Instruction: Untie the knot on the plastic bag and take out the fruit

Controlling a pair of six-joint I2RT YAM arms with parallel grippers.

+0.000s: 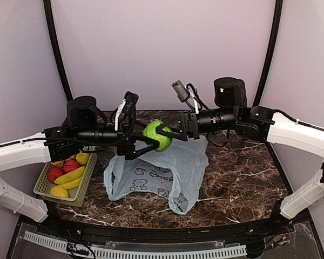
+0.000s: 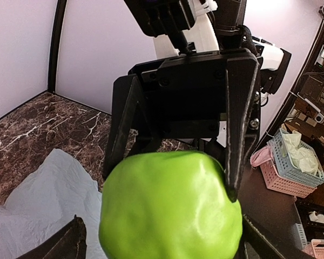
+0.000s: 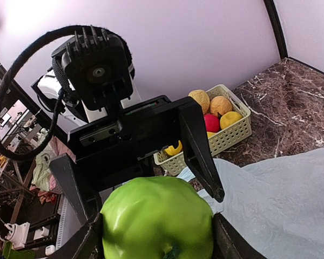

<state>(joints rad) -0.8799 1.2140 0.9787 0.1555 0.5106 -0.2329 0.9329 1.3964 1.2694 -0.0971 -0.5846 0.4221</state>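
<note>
My left gripper closes on the green fruit now, since its fingers reach past the near edge of the green fruit [image 1: 157,135] and closing would catch it.
A bright green fruit [image 1: 157,135] hangs in mid-air above the plastic bag [image 1: 162,172], between both grippers. My right gripper [image 1: 164,131] comes in from the right, shut on the fruit [image 3: 156,218], with its fingers pressed against both sides. My left gripper [image 1: 151,141] reaches in from the left, open wide, its fingers either side of the same fruit [image 2: 170,208]; a gap shows at its left finger [image 2: 70,243]. The pale blue-green bag stands puffed open on the table, its mouth to the front. No knot shows on it. No other task fruit is in view.
A cream basket [image 1: 43,186] with red apples, bananas and yellow fruit stands at the table's left edge, also seen in the right wrist view [image 3: 232,132]. The dark marble table [image 1: 243,172] is bare to the right of the bag. Black frame tubes rise at the back corners.
</note>
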